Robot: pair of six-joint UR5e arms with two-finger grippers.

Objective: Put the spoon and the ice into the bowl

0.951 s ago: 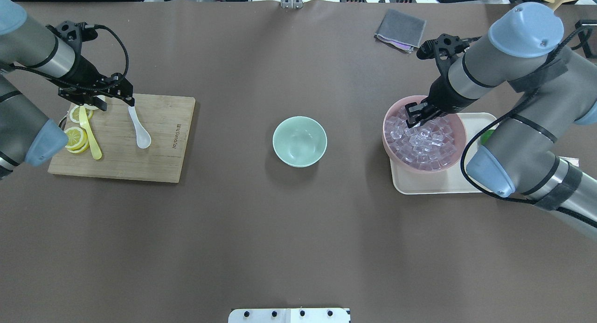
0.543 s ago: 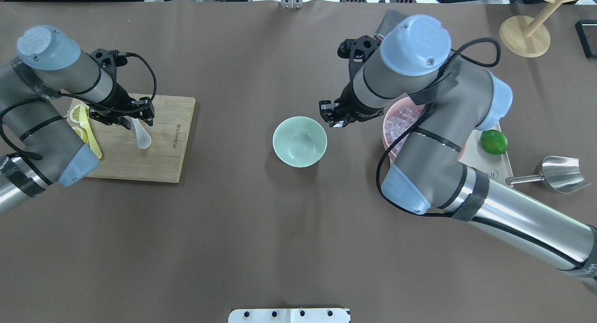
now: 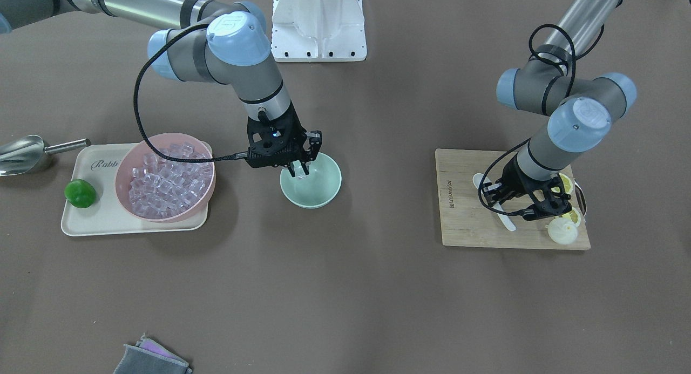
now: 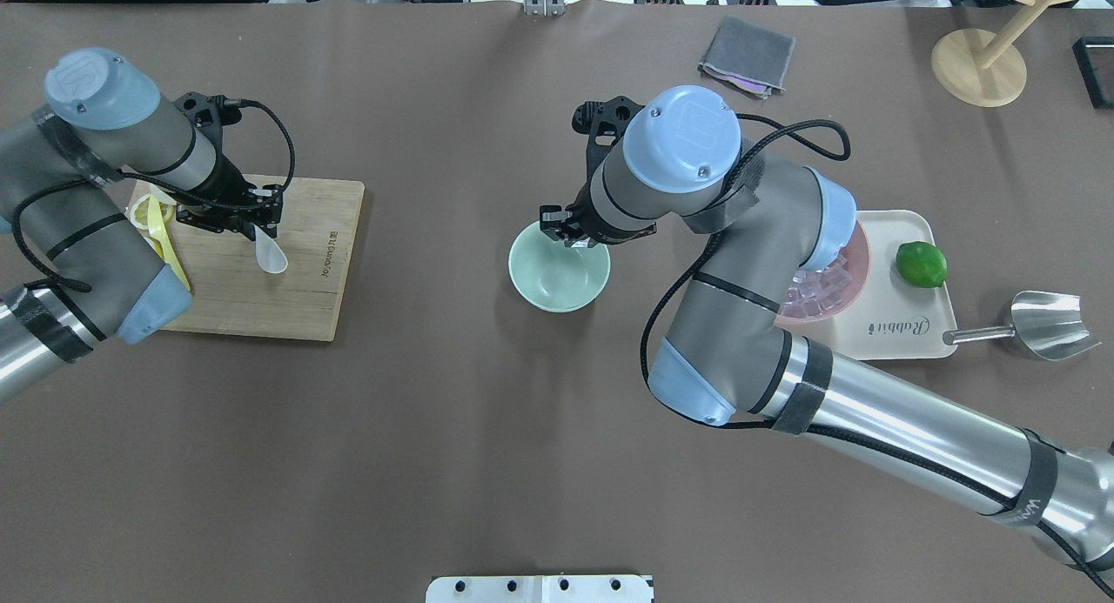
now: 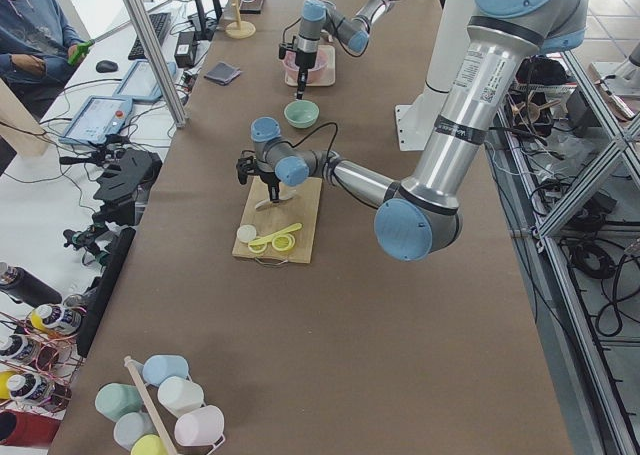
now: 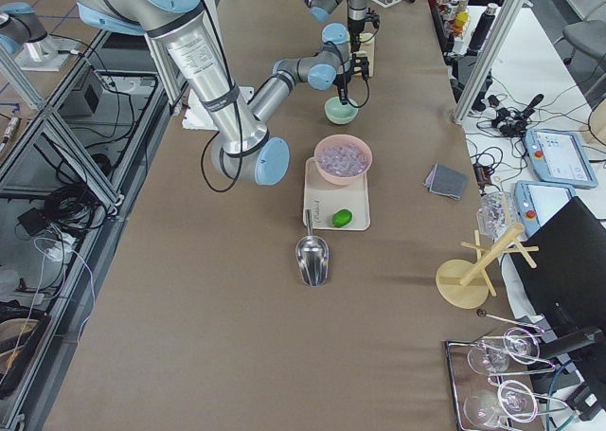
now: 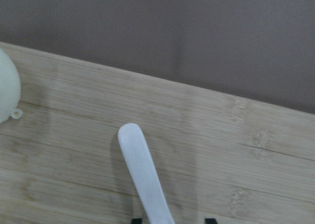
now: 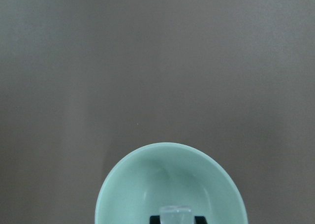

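Note:
My left gripper will next grab the long white spoon at the middle of its length, where its handle nears the head (image 7: pixel 160 215), because the head at one end is wide.
The mint-green bowl (image 4: pixel 557 281) stands at the table's middle and has nothing in it. My right gripper (image 4: pixel 572 236) hangs over its far rim, shut on one clear ice cube (image 8: pixel 176 215), which also shows in the front view (image 3: pixel 300 170). The white spoon (image 4: pixel 271 257) lies on the wooden cutting board (image 4: pixel 305 298). My left gripper (image 4: pixel 252 227) is low over the spoon's handle (image 7: pixel 142 175), open, with a finger on either side of it. The rest of the ice (image 3: pixel 167 185) fills the pink bowl (image 3: pixel 123 171).
A yellow utensil (image 4: pixel 170 255) and lemon slices (image 3: pixel 564 231) lie at the board's outer end. The pink bowl stands on a cream tray (image 3: pixel 108 217) with a lime (image 3: pixel 80 193). A steel scoop (image 4: pixel 1049 324) lies beside the tray. A grey cloth (image 4: pixel 748 55) and a wooden stand (image 4: pixel 979 68) are at the back.
My right gripper came out of the pink bowl with an ice cube and moved left to over the mint bowl. My left gripper moved right and down onto the spoon's handle.

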